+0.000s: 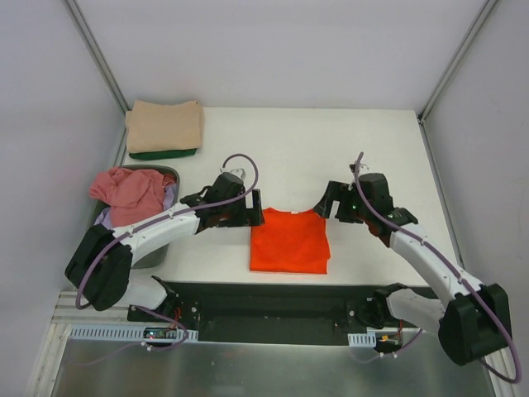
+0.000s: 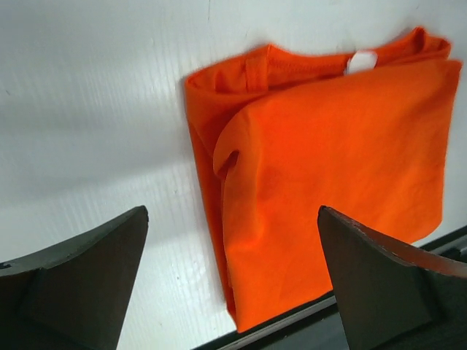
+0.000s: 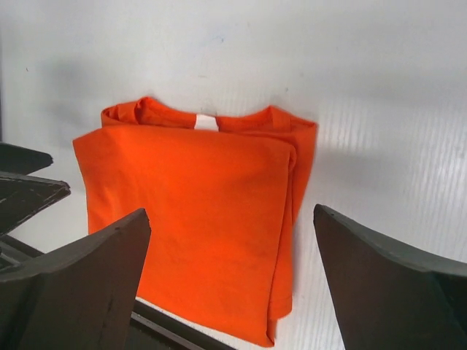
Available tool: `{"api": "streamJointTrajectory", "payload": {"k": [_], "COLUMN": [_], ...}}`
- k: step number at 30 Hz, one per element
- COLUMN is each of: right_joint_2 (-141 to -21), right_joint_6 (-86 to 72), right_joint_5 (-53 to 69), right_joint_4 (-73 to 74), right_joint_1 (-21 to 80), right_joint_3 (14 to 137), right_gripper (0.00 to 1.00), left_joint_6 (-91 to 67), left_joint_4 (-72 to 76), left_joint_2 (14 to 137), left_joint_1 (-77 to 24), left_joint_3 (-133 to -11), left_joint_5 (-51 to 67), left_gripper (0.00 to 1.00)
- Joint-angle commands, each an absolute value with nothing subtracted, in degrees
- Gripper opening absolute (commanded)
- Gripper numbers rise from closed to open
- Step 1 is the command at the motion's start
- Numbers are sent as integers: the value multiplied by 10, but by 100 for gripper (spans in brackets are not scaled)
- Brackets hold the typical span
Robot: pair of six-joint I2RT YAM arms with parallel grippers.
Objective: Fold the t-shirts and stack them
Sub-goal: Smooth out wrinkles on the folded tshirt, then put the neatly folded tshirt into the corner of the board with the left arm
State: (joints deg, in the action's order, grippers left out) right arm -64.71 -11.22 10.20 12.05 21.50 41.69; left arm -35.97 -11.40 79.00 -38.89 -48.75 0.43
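The folded orange t-shirt needs to be grabbed next by my left gripper at its basket-side edge, with its layers together, so it can be stacked still folded.
A bright orange t-shirt [image 1: 289,241] lies folded flat at the table's near edge, collar and white label toward the back. It also shows in the left wrist view [image 2: 328,182] and the right wrist view [image 3: 190,211]. My left gripper [image 1: 253,217] is open and empty, just above the shirt's left upper corner. My right gripper [image 1: 327,202] is open and empty, just above its right upper corner. A folded tan t-shirt [image 1: 165,125] lies on a folded dark green one [image 1: 163,153] at the back left. A pink t-shirt [image 1: 128,190] and a lilac one [image 1: 170,195] sit crumpled in the basket.
The dark grey basket [image 1: 153,248] stands at the left edge, beside my left arm. The table's near edge meets a black rail [image 1: 273,294] just in front of the orange shirt. White walls enclose the table on three sides.
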Motion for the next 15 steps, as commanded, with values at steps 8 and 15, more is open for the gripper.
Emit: {"api": "streamJointTrajectory", "payload": {"k": [8,15], "right_joint_2": [-468,-435], "right_joint_6": [-160,-152], "right_joint_5": [104,97], "right_joint_4": [130,153], "right_joint_1": [195,186], "right_joint_3": [287,272], "right_gripper": [96,96], "left_joint_6": [-377,-417], "left_joint_4": [-68,-126], "left_joint_2": [865,946], "left_joint_1": [-418,-478], "left_joint_3": [-438,-482], "left_joint_5": [75,-15], "left_gripper": [87,63]}}
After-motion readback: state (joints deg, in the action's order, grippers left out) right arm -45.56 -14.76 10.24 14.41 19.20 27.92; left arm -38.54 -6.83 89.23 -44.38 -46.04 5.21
